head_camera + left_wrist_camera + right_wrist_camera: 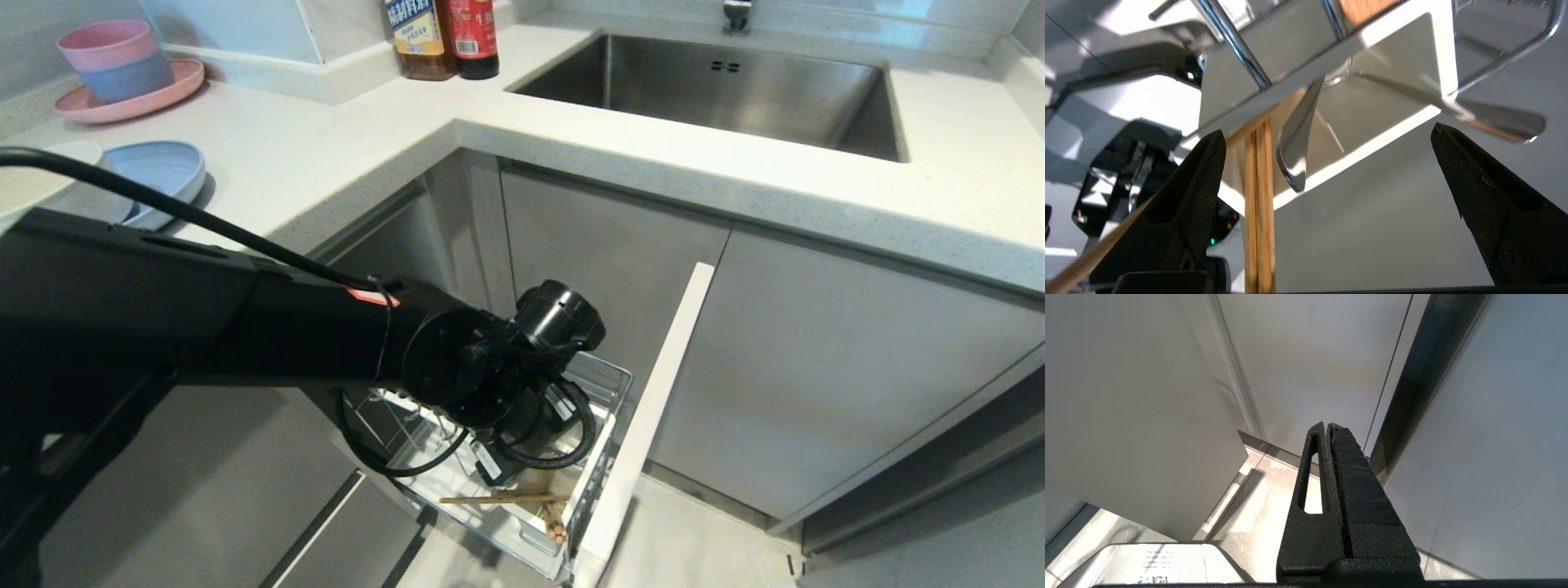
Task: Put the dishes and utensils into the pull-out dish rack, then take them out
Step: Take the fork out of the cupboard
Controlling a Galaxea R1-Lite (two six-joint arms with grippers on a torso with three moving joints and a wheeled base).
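Note:
The sides of the white holder close around the rest of the fork, so my left gripper will next grab the fork by its protruding silver handle [1297, 142].
My left arm [490, 376] reaches down into the pull-out dish rack [611, 377], whose narrow white door front [653, 408] stands out from the cabinet. The left gripper [1327, 128] is open, its fingers [1200, 183] wide apart in front of the white cutlery holder [1412, 61]. The wooden chopsticks [1257, 204] [506, 497] stick out of the holder, close to one finger and not gripped. The silver fork handle [1295, 151] hangs between the fingers, untouched. The pale blue plate [159, 167] and the cream bowl [45, 175] sit on the counter at far left. The right gripper [1327, 425] is shut and empty.
A second silver handle [1494, 120] leans from the holder near the other finger. Chrome wires [1237, 45] cross above. A pink plate with stacked bowls [118, 69], two bottles [445, 37] and the sink [718, 90] are on the counter. Grey cabinet doors [816, 367] flank the rack.

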